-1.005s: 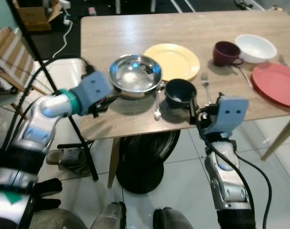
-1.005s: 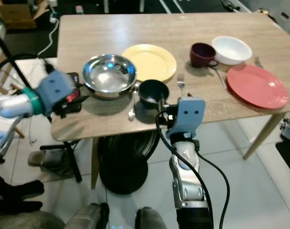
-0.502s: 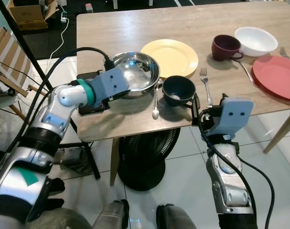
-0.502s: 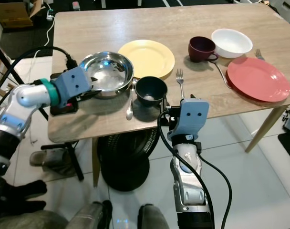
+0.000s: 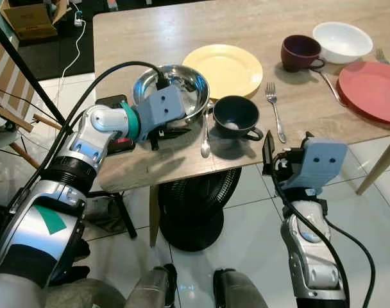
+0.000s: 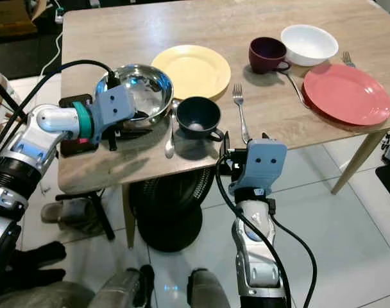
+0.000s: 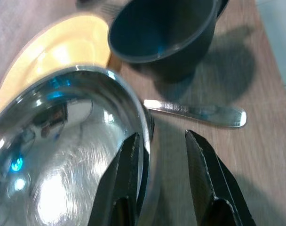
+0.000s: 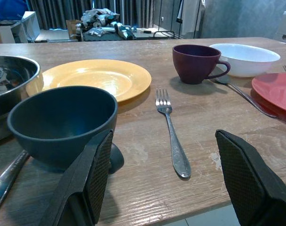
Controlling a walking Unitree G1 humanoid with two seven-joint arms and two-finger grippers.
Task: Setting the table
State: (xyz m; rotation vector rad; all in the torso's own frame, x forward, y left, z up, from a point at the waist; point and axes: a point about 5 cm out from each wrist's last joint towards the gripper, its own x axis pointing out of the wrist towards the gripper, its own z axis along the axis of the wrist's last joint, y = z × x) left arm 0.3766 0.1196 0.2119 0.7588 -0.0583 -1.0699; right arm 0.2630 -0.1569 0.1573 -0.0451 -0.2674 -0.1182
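My left gripper takes hold of the steel bowl by its thin rim (image 7: 145, 129) next, since the bowl spreads too wide for the fingers.
A steel bowl (image 5: 176, 90) sits on the wooden table (image 5: 150, 32), with a yellow plate (image 5: 224, 67) behind it. To its right stands a dark mug (image 5: 235, 117), and a spoon (image 5: 206, 135) lies between them. My left gripper (image 7: 164, 160) is open at the bowl's near rim, one finger (image 7: 126, 179) inside and the other outside. A fork (image 8: 173, 136) lies right of the mug. My right gripper (image 8: 166, 188) hangs open just off the table's front edge, facing the fork and mug, holding nothing.
At the back right are a maroon mug (image 5: 299, 51), a white bowl (image 5: 342, 42), a red plate (image 5: 371, 90) and another spoon (image 5: 330, 86). A black device (image 5: 115, 102) lies under my left arm. A fan base (image 5: 192, 205) stands under the table.
My left gripper has swung right from beside the table's left edge to the steel bowl's near rim. The camera has shifted. The right arm has drawn back a little from the dark mug.
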